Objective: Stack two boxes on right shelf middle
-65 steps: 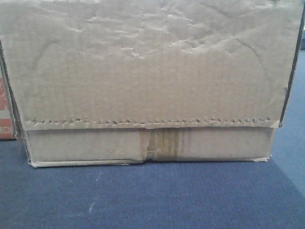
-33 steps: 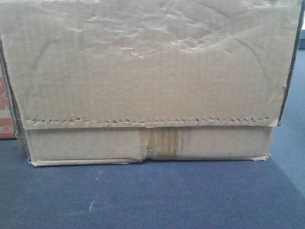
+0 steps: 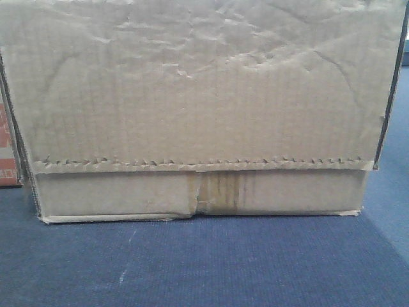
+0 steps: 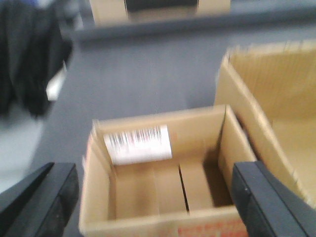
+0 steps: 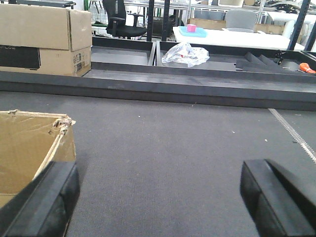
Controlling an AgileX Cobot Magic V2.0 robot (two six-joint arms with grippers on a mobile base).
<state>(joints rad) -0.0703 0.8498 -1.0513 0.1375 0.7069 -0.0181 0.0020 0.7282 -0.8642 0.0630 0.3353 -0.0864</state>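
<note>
The left gripper grabs the box's red-edged side (image 4: 91,177) beside the barcode label next, to put the small open box into the larger open box.
A large brown cardboard box (image 3: 204,96) with a wrinkled face, a jagged seam and a tape strip fills the front view and rests on a blue-grey mat (image 3: 204,262). In the blurred left wrist view, my left gripper (image 4: 154,195) is open and hangs over a small open-topped box (image 4: 163,173) with a barcode label; its fingers stand at the box's two sides. A bigger open box (image 4: 276,98) stands to the right of it. My right gripper (image 5: 158,192) is open over bare mat, with a torn box corner (image 5: 29,148) beside its left finger. The shelf is out of view.
In the right wrist view a raised dark ledge (image 5: 158,86) crosses behind the mat. Beyond it are a closed carton (image 5: 44,39), a crumpled plastic bag (image 5: 185,53) in black trays and an orange tool (image 5: 307,68). A red-printed box edge (image 3: 7,147) shows at the front view's left.
</note>
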